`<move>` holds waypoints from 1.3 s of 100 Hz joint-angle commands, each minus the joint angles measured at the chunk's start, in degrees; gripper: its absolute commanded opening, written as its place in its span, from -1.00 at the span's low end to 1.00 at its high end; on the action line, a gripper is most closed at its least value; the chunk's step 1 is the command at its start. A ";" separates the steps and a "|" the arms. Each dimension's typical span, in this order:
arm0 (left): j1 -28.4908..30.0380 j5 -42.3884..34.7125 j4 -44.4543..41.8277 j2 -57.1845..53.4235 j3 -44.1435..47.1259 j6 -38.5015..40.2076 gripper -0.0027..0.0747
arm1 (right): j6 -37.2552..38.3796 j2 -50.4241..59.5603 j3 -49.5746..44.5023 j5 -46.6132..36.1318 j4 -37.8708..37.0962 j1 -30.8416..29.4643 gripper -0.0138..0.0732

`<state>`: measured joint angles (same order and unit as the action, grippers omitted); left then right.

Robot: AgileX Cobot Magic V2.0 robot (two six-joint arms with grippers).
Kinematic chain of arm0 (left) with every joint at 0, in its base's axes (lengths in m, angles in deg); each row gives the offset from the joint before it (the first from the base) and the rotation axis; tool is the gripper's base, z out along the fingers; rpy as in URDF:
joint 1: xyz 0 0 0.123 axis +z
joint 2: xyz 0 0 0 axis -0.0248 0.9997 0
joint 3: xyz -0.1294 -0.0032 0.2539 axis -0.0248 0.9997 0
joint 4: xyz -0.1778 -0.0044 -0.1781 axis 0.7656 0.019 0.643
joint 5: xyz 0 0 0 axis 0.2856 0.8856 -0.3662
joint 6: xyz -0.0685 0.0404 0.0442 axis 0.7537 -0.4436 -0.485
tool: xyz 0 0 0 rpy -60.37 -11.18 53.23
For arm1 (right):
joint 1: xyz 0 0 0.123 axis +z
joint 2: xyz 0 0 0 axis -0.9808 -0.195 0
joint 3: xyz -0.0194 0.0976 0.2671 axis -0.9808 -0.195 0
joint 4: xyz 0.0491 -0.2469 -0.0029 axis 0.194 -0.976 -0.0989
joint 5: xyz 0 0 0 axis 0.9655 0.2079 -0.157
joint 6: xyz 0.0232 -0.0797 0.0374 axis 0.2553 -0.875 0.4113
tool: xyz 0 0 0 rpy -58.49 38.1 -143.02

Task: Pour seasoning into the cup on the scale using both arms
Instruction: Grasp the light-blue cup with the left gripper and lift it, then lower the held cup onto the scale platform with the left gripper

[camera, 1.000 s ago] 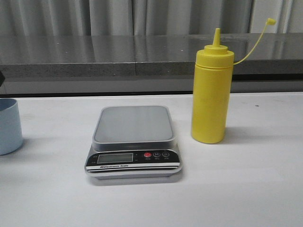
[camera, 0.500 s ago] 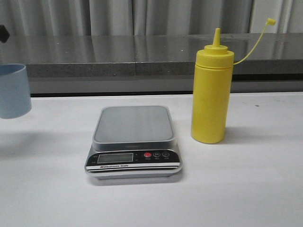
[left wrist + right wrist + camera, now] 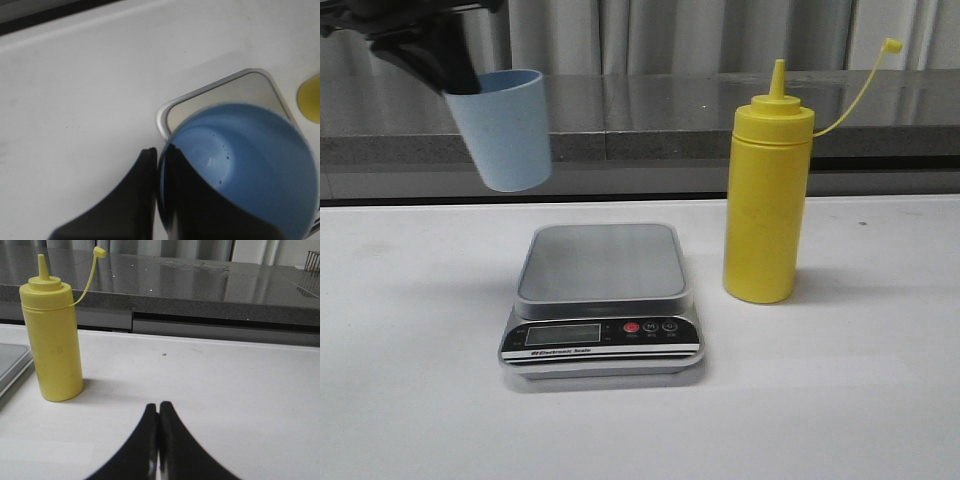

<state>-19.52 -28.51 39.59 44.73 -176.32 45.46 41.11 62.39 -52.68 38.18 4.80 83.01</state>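
Observation:
My left gripper needs to lower the light blue cup [image 3: 503, 128] onto the scale's platform before it lets go, because the cup hangs tilted with its bottom above the platform.
The light blue cup [image 3: 503, 128] hangs in the air, tilted, up and to the left of the scale [image 3: 603, 298]. My left gripper [image 3: 448, 78] is shut on its rim, one finger inside the cup [image 3: 240, 170] and one outside, as the left wrist view shows [image 3: 159, 152]. The scale's corner [image 3: 220, 95] lies below the cup there. The yellow seasoning bottle [image 3: 767, 190] stands upright just right of the scale, cap dangling on its tether. My right gripper [image 3: 159, 407] is shut and holds nothing, low over the table, to the right of the bottle [image 3: 52, 340].
A grey counter ledge [image 3: 640, 115] and curtains run along the back of the white table [image 3: 840, 400]. The scale's platform carries nothing.
The left gripper has carried the cup up off the table at the far left and moved it right, toward the scale. The bottle, scale and right arm have stayed still.

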 commanded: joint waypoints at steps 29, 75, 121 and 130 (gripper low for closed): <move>-5.73 -1.54 1.11 5.79 -7.62 0.17 -0.98 | -0.53 1.09 1.20 -4.79 -0.25 -0.33 -0.84; -7.60 -1.64 1.11 8.70 -7.62 0.17 -0.98 | -0.53 1.09 1.20 -4.79 -0.25 -0.33 -0.84; -7.60 -1.18 0.76 8.73 -7.62 0.17 -0.98 | -0.53 1.09 1.20 -4.79 -0.25 -0.33 -0.84; -7.60 -1.18 0.63 8.73 -7.62 0.17 -0.98 | -0.53 1.09 1.20 -4.79 -0.25 -0.33 -0.84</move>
<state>-26.62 -27.96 39.59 56.44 -182.13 45.46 41.11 62.39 -52.68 38.18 4.80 83.01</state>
